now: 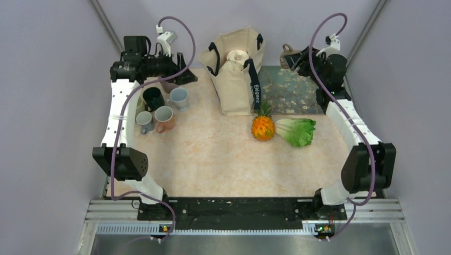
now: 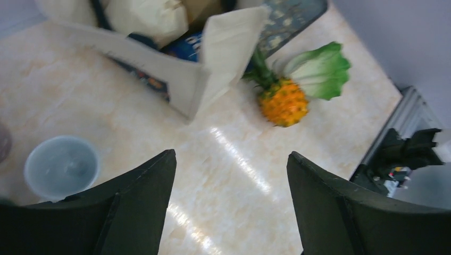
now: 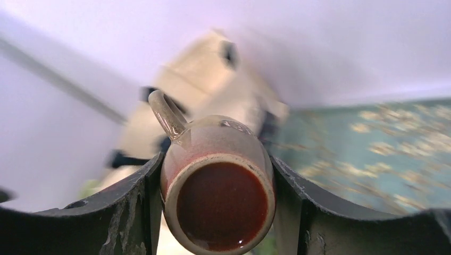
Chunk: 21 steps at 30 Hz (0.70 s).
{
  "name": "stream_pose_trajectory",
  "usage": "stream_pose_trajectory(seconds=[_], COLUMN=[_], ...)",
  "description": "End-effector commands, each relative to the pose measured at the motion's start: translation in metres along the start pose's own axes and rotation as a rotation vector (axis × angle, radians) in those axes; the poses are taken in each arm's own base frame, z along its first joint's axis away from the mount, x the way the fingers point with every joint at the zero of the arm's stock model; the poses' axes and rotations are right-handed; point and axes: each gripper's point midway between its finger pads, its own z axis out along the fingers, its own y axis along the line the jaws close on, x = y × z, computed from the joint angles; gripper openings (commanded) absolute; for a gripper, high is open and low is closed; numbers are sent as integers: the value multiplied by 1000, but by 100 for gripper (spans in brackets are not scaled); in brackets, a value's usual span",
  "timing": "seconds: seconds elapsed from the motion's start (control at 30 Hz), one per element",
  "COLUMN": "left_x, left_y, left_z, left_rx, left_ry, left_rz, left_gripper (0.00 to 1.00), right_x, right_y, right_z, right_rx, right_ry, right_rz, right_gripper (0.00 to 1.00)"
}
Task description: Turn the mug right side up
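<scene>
The mug needs to be set upright, so my left gripper should next grab it by the mug's rim, which is clear of the handle and my right gripper.
A reddish-brown glazed mug (image 3: 220, 202) lies on its side between the fingers of my right gripper (image 3: 217, 159). Its base faces the wrist camera and its handle (image 3: 166, 114) points up and to the left. Both fingers press against its sides. In the top view this gripper (image 1: 295, 58) hangs at the back right over the floral mat's far edge, with the mug (image 1: 287, 51) at its tip. My left gripper (image 2: 231, 154) is open with only bare table between its fingers. In the top view it (image 1: 186, 74) sits at the back left.
Several upright mugs stand at the left: dark green (image 1: 153, 98), light blue (image 1: 179, 98), pinkish (image 1: 165, 118), small grey-blue (image 1: 144, 121). A canvas tote bag (image 1: 236, 69) stands at the back centre beside a floral mat (image 1: 290, 93). A pineapple (image 1: 263, 127) and lettuce (image 1: 298, 132) lie mid-table.
</scene>
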Motion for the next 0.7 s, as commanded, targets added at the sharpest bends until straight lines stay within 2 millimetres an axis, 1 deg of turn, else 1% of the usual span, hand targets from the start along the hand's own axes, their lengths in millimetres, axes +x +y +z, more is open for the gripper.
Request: stream_pose_trajectory(seconds=[0.0, 0.07, 0.13, 0.23, 0.3, 0.37, 0.43, 0.53, 0.6, 0.67], left_x=[-49, -54, -57, -63, -69, -70, -70, -69, -68, -68], left_y=[-109, -132, -149, -172, -186, -198, -208, -220, -222, -220], left_z=[-25, -24, -18, -12, -15, -18, -21, -29, -32, -31], left_rx=[257, 262, 264, 294, 359, 440, 500, 567, 571, 551], left_ry=[-163, -181, -191, -226, -267, -292, -310, -320, -327, -333], left_rz=[132, 240, 327, 433, 477, 503, 498, 481, 479, 473], left_gripper=[83, 83, 81, 76, 73, 71, 71, 72, 72, 73], right_x=[-56, -59, -59, -55, -51, -48, -42, -35, -34, -34], right_y=[137, 167, 196, 231, 250, 268, 285, 305, 314, 320], right_z=[-53, -69, -83, -99, -108, -115, -119, -125, -131, -133], right_rx=[-423, -496, -570, -660, -719, -769, -800, -830, -854, -872], right_ry=[-198, -209, -210, -197, -179, -158, -129, -103, -101, -98], right_rz=[159, 211, 282, 372, 428, 468, 469, 467, 480, 488], right_gripper=[0, 0, 0, 0, 0, 0, 0, 0, 0, 0])
